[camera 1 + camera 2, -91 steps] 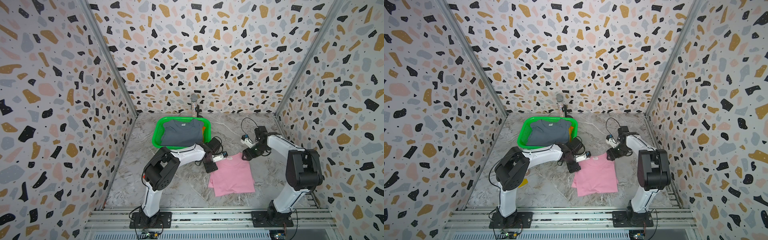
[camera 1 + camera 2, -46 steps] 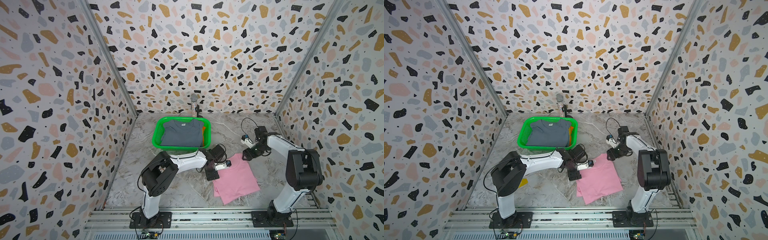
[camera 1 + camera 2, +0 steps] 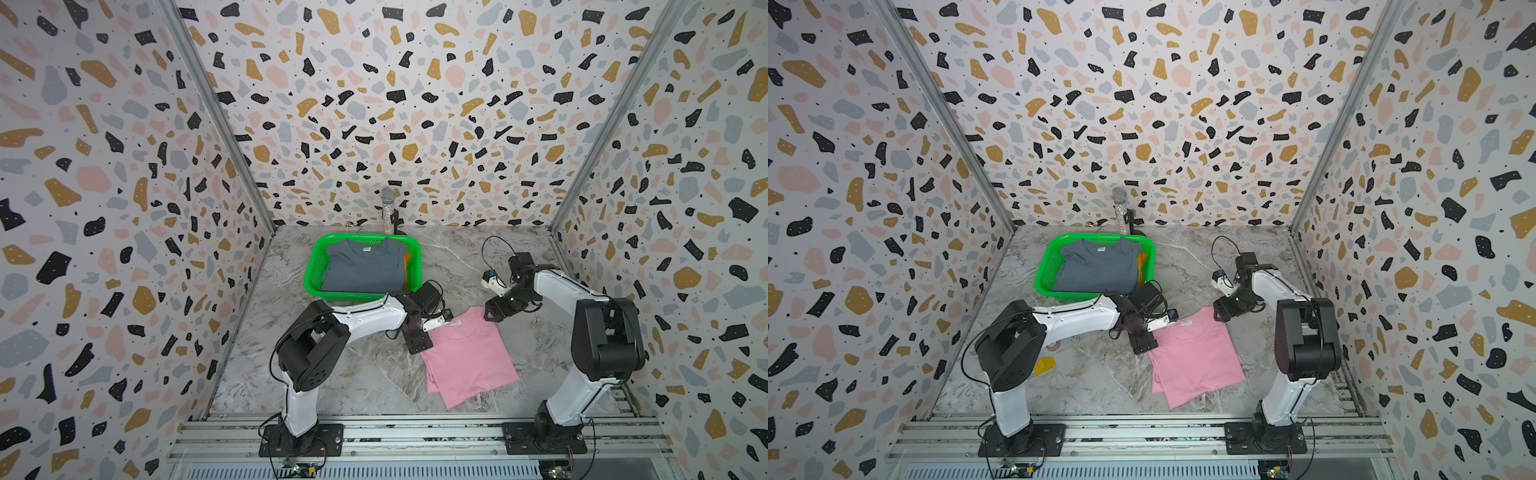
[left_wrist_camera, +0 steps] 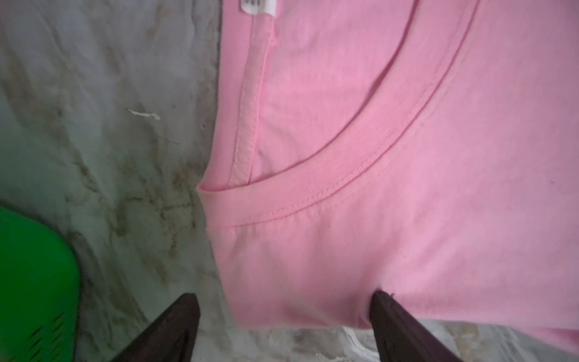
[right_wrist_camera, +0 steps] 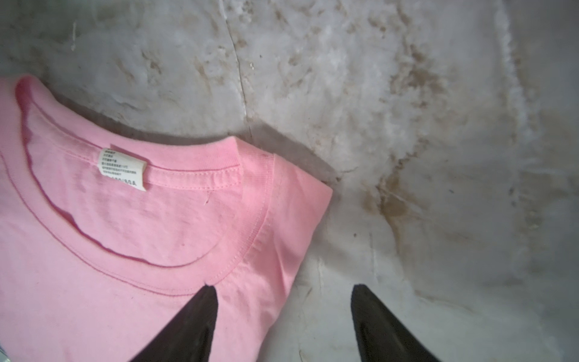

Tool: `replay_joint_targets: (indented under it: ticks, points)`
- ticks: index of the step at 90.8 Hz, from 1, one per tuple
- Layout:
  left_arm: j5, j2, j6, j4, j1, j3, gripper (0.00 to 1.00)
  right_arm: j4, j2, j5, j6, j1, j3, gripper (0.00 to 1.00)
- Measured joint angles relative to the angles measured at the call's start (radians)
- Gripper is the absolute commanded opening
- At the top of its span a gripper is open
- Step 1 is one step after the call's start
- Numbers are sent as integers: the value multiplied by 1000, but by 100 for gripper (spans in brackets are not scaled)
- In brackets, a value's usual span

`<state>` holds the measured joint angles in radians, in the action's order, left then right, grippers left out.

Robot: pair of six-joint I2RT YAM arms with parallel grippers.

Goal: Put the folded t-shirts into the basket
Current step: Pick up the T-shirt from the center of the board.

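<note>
My right gripper should next grab the folded t-shirt's collar corner [image 3: 482,309] [image 5: 310,191] opposite my left gripper. The t-shirt will then hang spread and go down folded into the basket.
A light pink folded t-shirt [image 3: 467,357] [image 3: 1196,355] lies flat on the marble table, collar end toward the basket. My left gripper [image 3: 417,343] [image 4: 283,301] is open and straddles its left collar corner, one finger [image 4: 394,322] on the cloth, one on the table. My right gripper [image 3: 494,309] [image 5: 282,288] is open at the right collar corner, one finger [image 5: 194,319] on the shirt [image 5: 125,219]. The green basket [image 3: 316,270] [image 3: 1045,270] holds a grey-blue shirt [image 3: 365,268] on top, with an orange edge [image 3: 408,262] showing beside it.
A microphone on a stand [image 3: 387,210] rises behind the basket by the back wall. A small yellow object [image 3: 1045,365] lies on the table near the left arm's base. Patterned walls close in on three sides; a metal rail [image 3: 415,432] runs along the front.
The pink shirt has turned and slid a little, so its near end now points to the right. My left gripper moved toward the front beside the shirt. The right arm stayed put.
</note>
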<state>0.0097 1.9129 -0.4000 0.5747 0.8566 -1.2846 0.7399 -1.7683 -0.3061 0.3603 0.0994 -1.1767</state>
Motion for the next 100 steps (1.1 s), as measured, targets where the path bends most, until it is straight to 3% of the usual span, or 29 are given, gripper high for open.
replay_joint_targets:
  ticks: [26, 37, 47, 67, 75, 86, 100]
  points:
    - [35, 62, 16, 61, -4, -71, 81, 20, -118, -5, 6, 33, -67, 71]
    - [56, 70, 24, 72, -5, -78, 70, 23, -128, -1, 7, 43, -79, 67]
    - [87, 74, 32, 79, -4, -78, 53, 27, -130, -16, 7, 44, -79, 55]
    - [127, 75, 50, 84, -2, -77, 25, 47, -140, -85, -5, 45, -70, 13]
    - [136, 74, 56, 82, 0, -76, 15, 48, -140, -119, -8, 45, -70, 1]
    - [139, 64, 63, 74, -1, -68, 1, 27, -134, -149, -22, 45, -55, 0]
    - [148, 43, 60, 58, -18, -47, 0, -33, -43, -163, -30, 43, 20, 0]
